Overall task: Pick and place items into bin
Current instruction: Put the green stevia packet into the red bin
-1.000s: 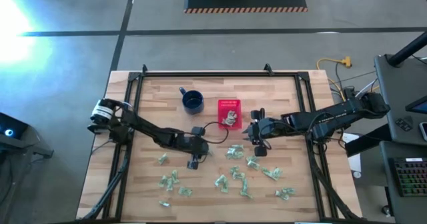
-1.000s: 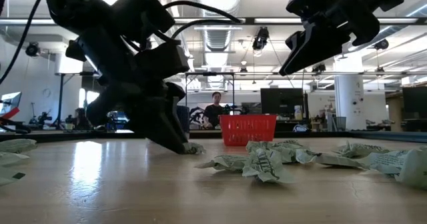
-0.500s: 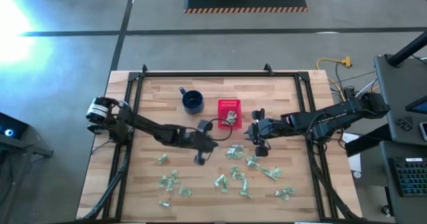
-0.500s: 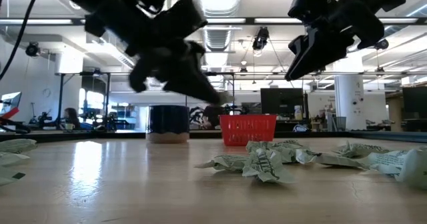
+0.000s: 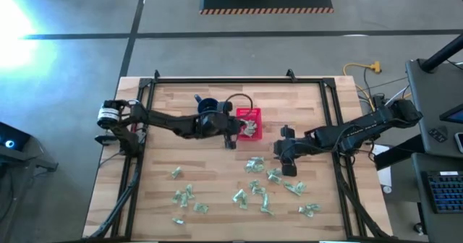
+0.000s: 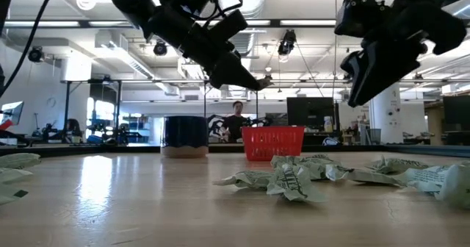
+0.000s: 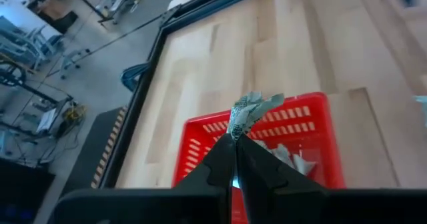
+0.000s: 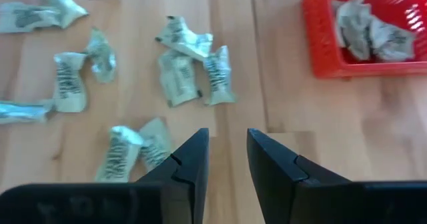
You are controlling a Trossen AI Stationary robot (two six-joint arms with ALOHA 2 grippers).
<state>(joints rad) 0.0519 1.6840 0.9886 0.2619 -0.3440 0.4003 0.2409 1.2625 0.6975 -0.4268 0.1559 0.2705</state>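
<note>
The pale green wrapper (image 7: 248, 114) is inside the outline of the red basket's open top (image 7: 303, 143), so my left gripper should open.
My left gripper (image 5: 232, 136) hangs shut on one pale green wrapper (image 7: 252, 109) at the red basket's (image 5: 248, 113) left side, raised above its rim (image 7: 293, 101). In the low view the wrapper (image 6: 267, 77) shows at the fingertips, high above the basket (image 6: 273, 142). Two or three wrappers (image 8: 365, 28) lie inside the basket. My right gripper (image 8: 227, 159) is open and empty, raised over the loose wrappers (image 5: 255, 191) that lie flat on the wood near the middle of the table. My left gripper pinches the wrapper by its lower end (image 7: 237, 127) between the two fingertips (image 7: 223, 151). The rest of the wrapper stands out past the fingertips, crumpled and lifted clear of the table, over the inside of the basket.
A dark blue mug (image 5: 208, 110) stands just left of the basket, close behind my left arm. Several wrappers (image 8: 181, 56) are scattered across the near half of the table (image 5: 304, 105). A black frame edges the table. A person stands far off in the room.
My left gripper has risen from the table with a wrapper in its shut fingers and moved toward the far edge and right, up to the red basket. My right gripper has shifted a little toward the near edge, staying open.
</note>
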